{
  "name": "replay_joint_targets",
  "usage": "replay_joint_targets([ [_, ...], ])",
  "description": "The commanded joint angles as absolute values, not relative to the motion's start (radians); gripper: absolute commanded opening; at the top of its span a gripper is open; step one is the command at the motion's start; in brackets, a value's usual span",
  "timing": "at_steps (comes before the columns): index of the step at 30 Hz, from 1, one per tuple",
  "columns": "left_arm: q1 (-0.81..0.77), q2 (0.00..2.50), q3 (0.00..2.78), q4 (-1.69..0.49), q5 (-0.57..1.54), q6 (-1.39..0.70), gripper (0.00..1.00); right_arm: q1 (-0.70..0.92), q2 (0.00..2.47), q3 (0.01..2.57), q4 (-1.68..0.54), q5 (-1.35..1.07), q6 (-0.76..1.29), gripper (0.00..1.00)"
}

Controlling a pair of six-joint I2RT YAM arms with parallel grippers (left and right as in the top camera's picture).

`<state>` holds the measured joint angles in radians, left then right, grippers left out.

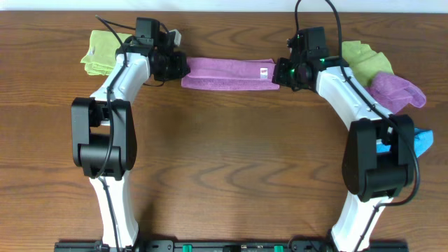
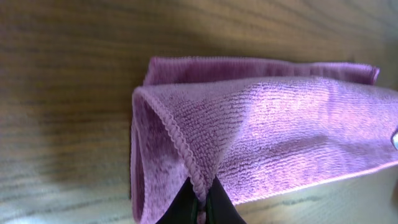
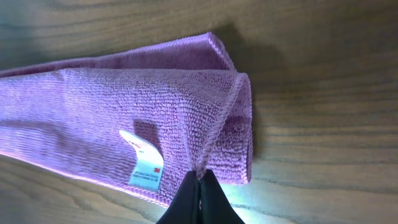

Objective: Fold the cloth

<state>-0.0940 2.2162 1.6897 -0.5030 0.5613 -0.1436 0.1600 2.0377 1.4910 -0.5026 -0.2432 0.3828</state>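
The robot's right gripper needs to open: the lower layer of the cloth lies flat under the hem, so the hem would settle along the end of the folded cloth.
The cloth (image 1: 227,73) is a pinkish-purple towel lying as a long folded band across the far middle of the table, with its white tag (image 1: 265,73) near the right end. My left gripper (image 1: 178,70) is shut on the hem at the band's left end (image 2: 198,186). My right gripper (image 1: 283,73) is shut on the hem at the right end (image 3: 200,173), next to the tag (image 3: 146,168). In both wrist views the upper layer (image 2: 267,130) is lifted a little, over the lower layer (image 3: 143,99).
A lime-green cloth (image 1: 101,52) lies at the far left behind the left arm. Another lime-green cloth (image 1: 364,57) and a more violet purple cloth (image 1: 399,91) lie at the far right. A blue object (image 1: 422,140) shows by the middle of the right arm.
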Motion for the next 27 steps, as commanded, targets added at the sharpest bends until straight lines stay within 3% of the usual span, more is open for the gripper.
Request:
replay_joint_targets([
  [1,-0.091,2.204,1.704,-0.523,0.569,-0.107,0.05,0.156,2.006,1.511,-0.51,-0.251,0.389,0.02],
  [6,-0.093,2.204,1.704,-0.524,0.569,-0.107,0.06,0.159,2.007,1.511,-0.513,-0.251,0.388,0.02],
  [7,-0.093,2.204,1.704,-0.522,0.568,-0.107,0.06,0.159,2.007,1.511,-0.512,-0.251,0.388,0.07],
  [8,-0.093,2.204,1.704,-0.519,0.566,-0.106,0.11,0.159,2.007,1.511,-0.511,-0.251,0.387,0.22],
  [9,-0.092,2.204,1.704,-0.515,0.566,-0.102,0.45,0.158,2.007,1.511,-0.509,-0.251,0.376,0.45],
  [10,-0.089,2.204,1.705,-0.514,0.566,-0.1,0.72,0.158,2.007,1.511,-0.508,-0.251,0.366,0.54],
  [12,-0.078,2.202,1.705,-0.518,0.567,-0.101,0.91,0.157,2.006,1.512,-0.509,-0.252,0.361,0.69],
  [13,-0.072,2.202,1.705,-0.522,0.57,-0.101,0.97,0.157,2.006,1.512,-0.509,-0.252,0.361,0.7],
  [17,-0.051,2.185,1.705,-0.522,0.61,-0.099,0.96,0.158,2.006,1.535,-0.51,-0.253,0.361,0.7],
  [19,-0.049,2.162,1.707,-0.495,0.659,-0.058,1.0,0.159,2.006,1.56,-0.508,-0.263,0.358,0.68],
  [20,-0.049,2.153,1.707,-0.474,0.684,-0.037,0.87,0.159,2.006,1.568,-0.505,-0.262,0.357,0.64],
  [21,-0.054,2.147,1.707,-0.45,0.708,-0.023,0.75,0.159,2.006,1.573,-0.499,-0.263,0.35,0.54],
  [22,-0.06,2.144,1.707,-0.427,0.713,-0.022,0.61,0.159,2.006,1.574,-0.49,-0.262,0.35,0.36],
  [23,-0.065,2.144,1.707,-0.408,0.715,-0.022,0.42,0.159,2.006,1.574,-0.483,-0.263,0.351,0.06],
  [24,-0.068,2.145,1.707,-0.398,0.709,-0.022,0.06,0.159,2.006,1.574,-0.482,-0.263,0.351,0.01],
  [27,-0.076,2.147,1.707,-0.397,0.699,-0.022,0.06,0.165,2.007,1.574,-0.5,-0.262,0.341,0.01],
])
